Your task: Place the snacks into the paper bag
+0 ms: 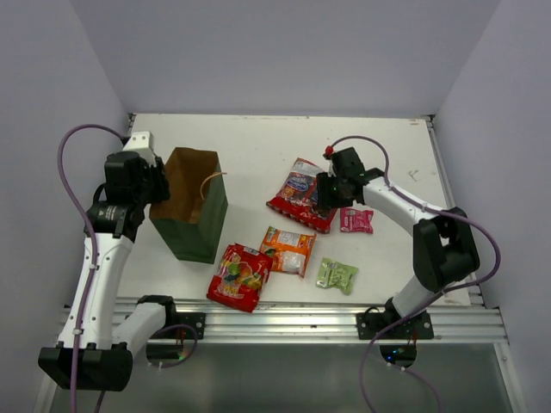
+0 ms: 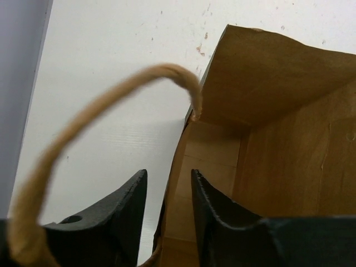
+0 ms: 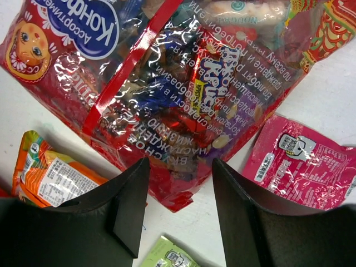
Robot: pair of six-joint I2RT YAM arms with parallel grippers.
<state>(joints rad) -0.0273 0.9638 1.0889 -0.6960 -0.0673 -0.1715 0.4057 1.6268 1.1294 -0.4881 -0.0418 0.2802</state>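
Note:
My right gripper grabs the large red snack packet by its near corner (image 1: 325, 228) next, so the packet's far end stays free to enter the bag (image 1: 191, 225).
The paper bag (image 1: 191, 225) stands upright at the table's left, dark green outside, brown inside (image 2: 278, 111). My left gripper (image 2: 169, 173) is open astride the bag's left wall at the rim, one finger outside, one inside, beside the loop handle (image 2: 111, 100). My right gripper (image 3: 181, 161) hovers open over the lower corner of a large red packet (image 3: 167, 83) at centre right (image 1: 301, 194). Around it lie the pink packet (image 3: 300, 161), the orange-white packet (image 3: 55, 172) and the pale green packet (image 3: 167, 256). A second red packet (image 1: 239, 275) lies in front of the bag.
The bag's other handle (image 1: 209, 181) curls over its right rim. An aluminium rail (image 1: 301, 314) runs along the table's near edge. Grey walls close in on the left, back and right. The right arm's elbow (image 1: 443, 245) stands near the right edge.

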